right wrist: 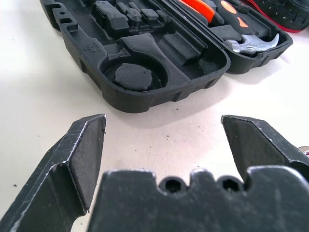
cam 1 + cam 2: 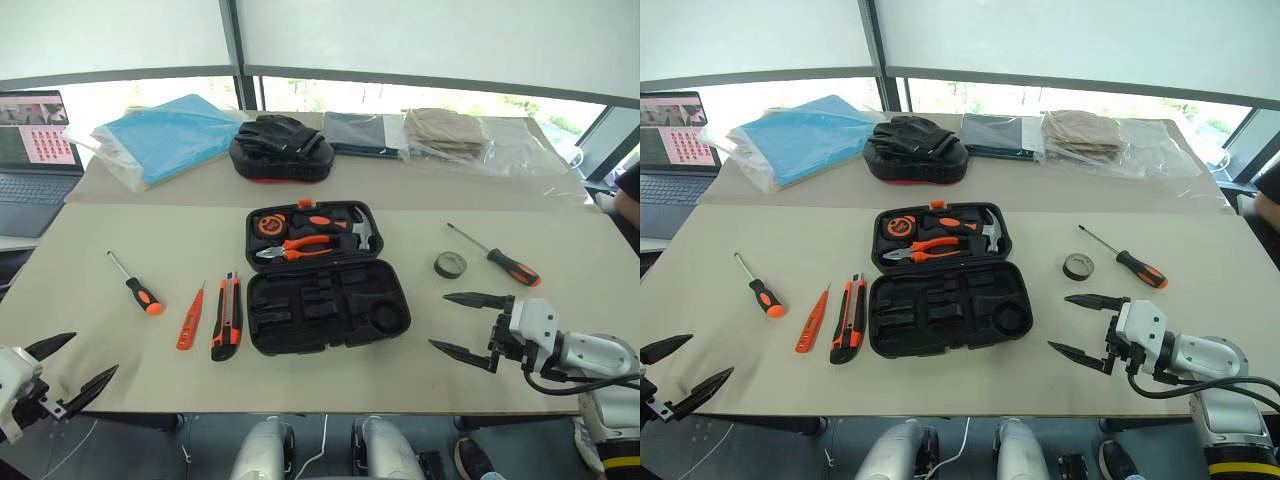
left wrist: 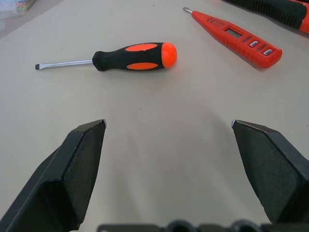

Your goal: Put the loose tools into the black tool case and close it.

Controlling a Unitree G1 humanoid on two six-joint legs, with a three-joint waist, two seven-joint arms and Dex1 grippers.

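I will grab the screwdriver next with my left gripper by its thick black-and-orange handle [image 2: 146,296], because the screwdriver is long and thin-shafted [image 2: 119,265] and has all its bulk at one end.
The black tool case [image 2: 327,308] lies open mid-table, its near half showing bare recesses, its far half holding pliers, a hammer and a tape measure. Left of it lie an orange-black utility knife [image 2: 227,316], a thin orange tester pen [image 2: 190,318] and a screwdriver [image 2: 137,284]. To the case's right sit a small dark tape roll [image 2: 450,264] and a second screwdriver [image 2: 497,256]. My right gripper [image 2: 462,323] hovers open beside the case's near right corner, nothing in it. At the table's near left edge my left gripper [image 2: 72,362] is open and empty, facing the left screwdriver [image 3: 130,56].
A black padded mitt with a red edge [image 2: 281,148] lies behind the case. Bagged blue cloth [image 2: 160,136] and bagged beige and grey fabrics [image 2: 440,133] line the far table. A laptop [image 2: 33,150] stands at the far left.
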